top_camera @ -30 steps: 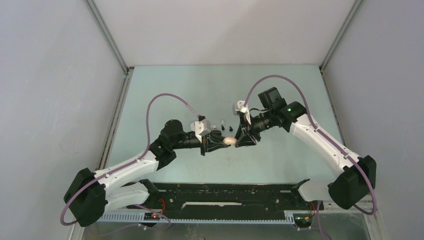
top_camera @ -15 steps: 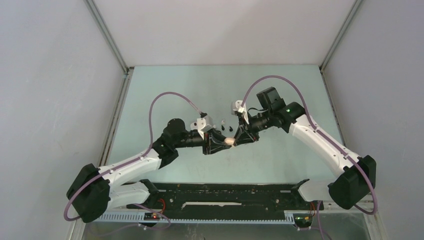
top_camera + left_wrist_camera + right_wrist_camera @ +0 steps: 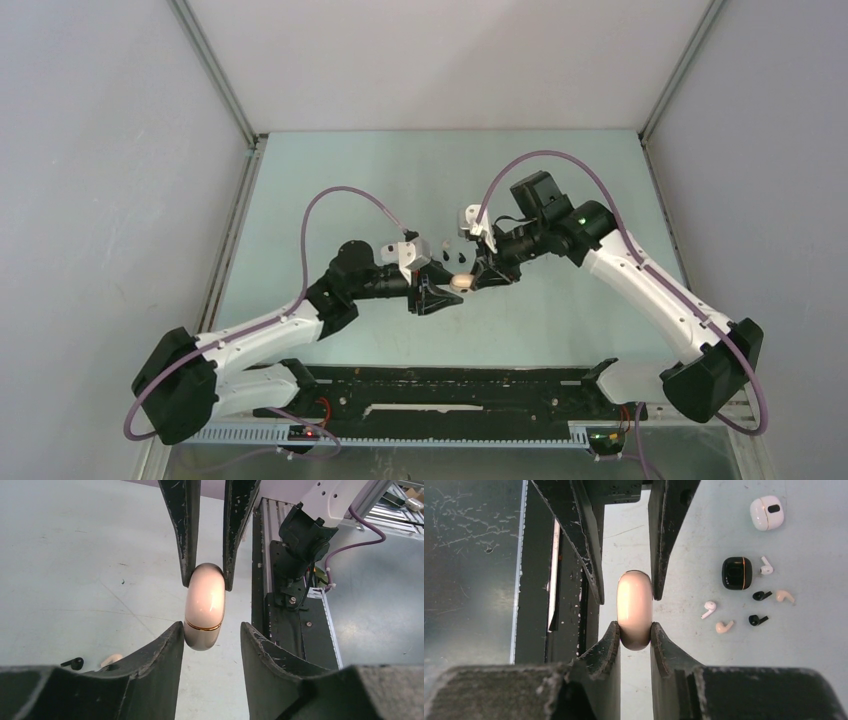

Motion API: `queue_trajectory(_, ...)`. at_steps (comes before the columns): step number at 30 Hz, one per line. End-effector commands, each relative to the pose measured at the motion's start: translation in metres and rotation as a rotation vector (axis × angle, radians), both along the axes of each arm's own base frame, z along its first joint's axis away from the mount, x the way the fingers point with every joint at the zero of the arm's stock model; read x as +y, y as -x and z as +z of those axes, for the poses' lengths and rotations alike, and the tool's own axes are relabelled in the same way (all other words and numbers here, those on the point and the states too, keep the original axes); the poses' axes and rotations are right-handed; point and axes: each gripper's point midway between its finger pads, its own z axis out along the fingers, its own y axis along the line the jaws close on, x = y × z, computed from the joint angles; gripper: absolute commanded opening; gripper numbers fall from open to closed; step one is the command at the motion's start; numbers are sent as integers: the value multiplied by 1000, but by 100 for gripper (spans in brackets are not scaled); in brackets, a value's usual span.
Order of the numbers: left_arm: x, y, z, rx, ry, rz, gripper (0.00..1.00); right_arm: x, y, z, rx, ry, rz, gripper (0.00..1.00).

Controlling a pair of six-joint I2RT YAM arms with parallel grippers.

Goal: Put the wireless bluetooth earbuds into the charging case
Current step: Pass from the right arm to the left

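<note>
My left gripper's fingers, level with the gold seam, have the case's other end between them, so it is time to close on that end.
A closed pink charging case with a gold seam hangs above the table between both grippers. My right gripper is shut on its near end. The left gripper stands open around the other end; one finger touches the case, the other stands apart. Wireless bluetooth earbuds lie loose on the table in the right wrist view: a white one, a pink one, a black one, and several more beyond. A black earbud and a pink one show in the left wrist view.
A black case and a white case lie beside the earbuds. A black rail runs along the table's near edge, just below the grippers. Grey walls close in the table on three sides.
The left gripper has opened off the pink case while the right gripper has shut on it. The case stayed almost in place.
</note>
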Motion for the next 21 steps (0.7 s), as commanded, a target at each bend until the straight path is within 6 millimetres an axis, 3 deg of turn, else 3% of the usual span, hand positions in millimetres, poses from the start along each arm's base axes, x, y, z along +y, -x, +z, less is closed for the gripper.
queue_trajectory(1,-2,0,25,-80,51,-3,51,2,7,24,-94,-13,37,6)
queue_trajectory(8,-2,7,27,-88,50,-38,39,5,9,24,-117,12,55,6)
queue_trajectory(17,-3,8,27,-96,44,-44,35,7,10,25,-105,5,47,6)
queue_trajectory(21,-2,7,29,-109,49,-37,24,9,12,25,-86,-2,47,6)
